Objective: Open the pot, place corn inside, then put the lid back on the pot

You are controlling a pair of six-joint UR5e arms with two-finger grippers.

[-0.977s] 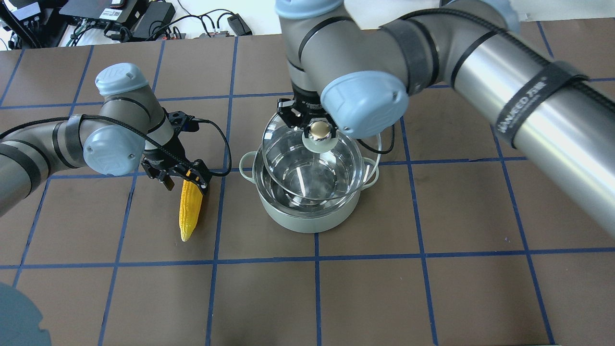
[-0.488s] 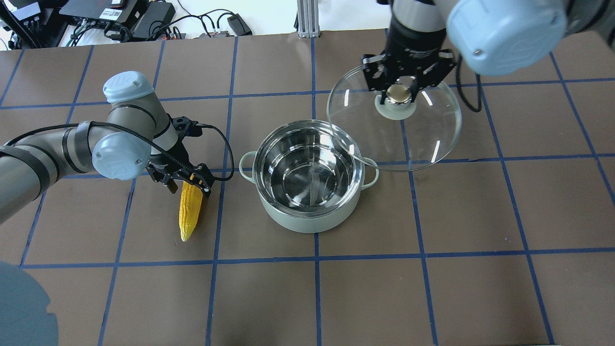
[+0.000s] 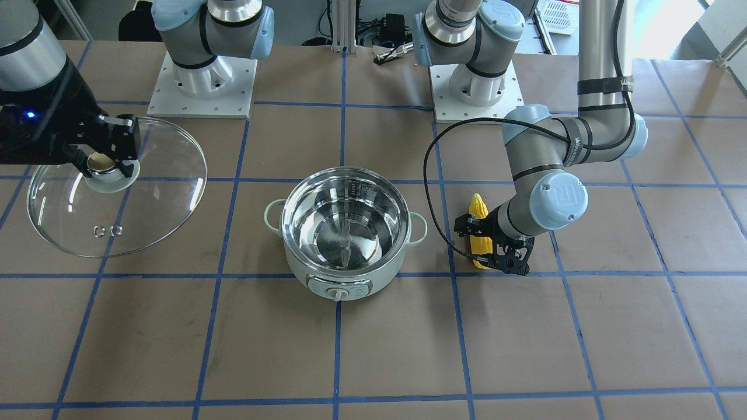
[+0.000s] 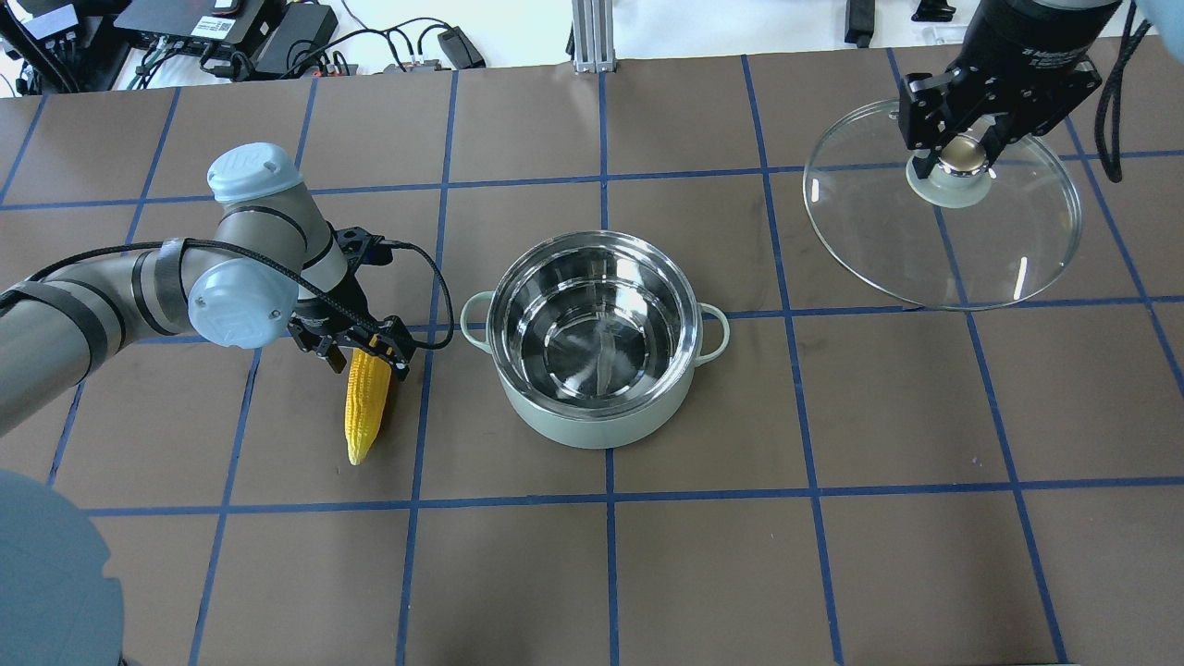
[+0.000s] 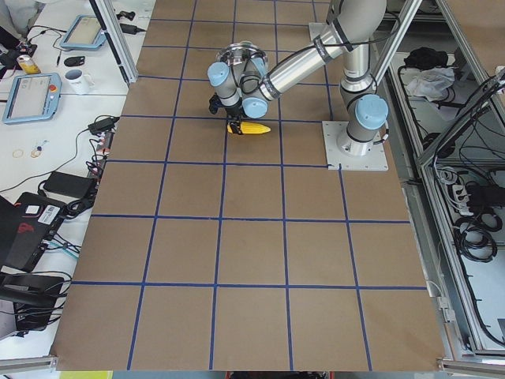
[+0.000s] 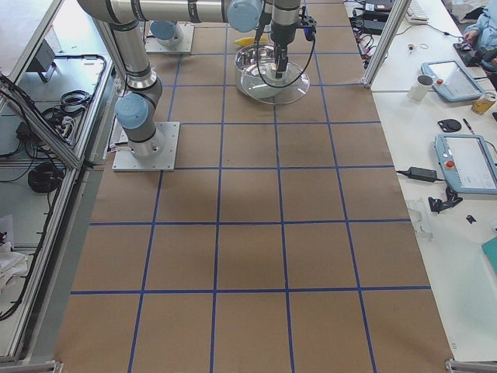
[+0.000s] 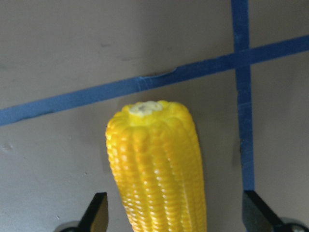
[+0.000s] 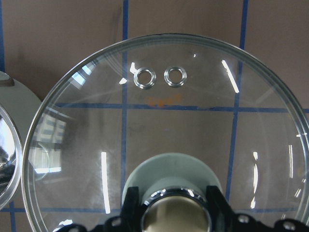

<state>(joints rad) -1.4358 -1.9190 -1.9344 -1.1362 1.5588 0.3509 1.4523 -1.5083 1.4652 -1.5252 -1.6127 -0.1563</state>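
I will pick up the yellow corn by its plump kernel-covered body (image 3: 480,245) with my left gripper next. Then the corn can go inside the pot (image 3: 344,227).
The mint-green pot (image 4: 592,338) stands open at the table's middle, its steel inside bare; it also shows in the front view (image 3: 344,233). The yellow corn (image 4: 363,412) lies on the table to the pot's left, tip toward me. My left gripper (image 4: 356,350) is open, with its fingers on either side of the corn's thick end (image 7: 157,169) and gaps between them and the corn. My right gripper (image 4: 962,157) is shut on the knob of the glass lid (image 4: 943,240) and holds it far right of the pot. The lid's vent holes show in the right wrist view (image 8: 161,77).
Blue tape lines grid the brown table. Cables and electronics (image 4: 231,28) lie along the far edge, with an aluminium post (image 4: 585,32) behind the pot. The two arm bases (image 3: 201,76) stand at my side of the table. The left gripper's cable (image 4: 435,287) loops near the pot's left handle.
My right gripper has lifted the lid off the pot and carried it far to the right. My left gripper has stayed at the corn's thick end.
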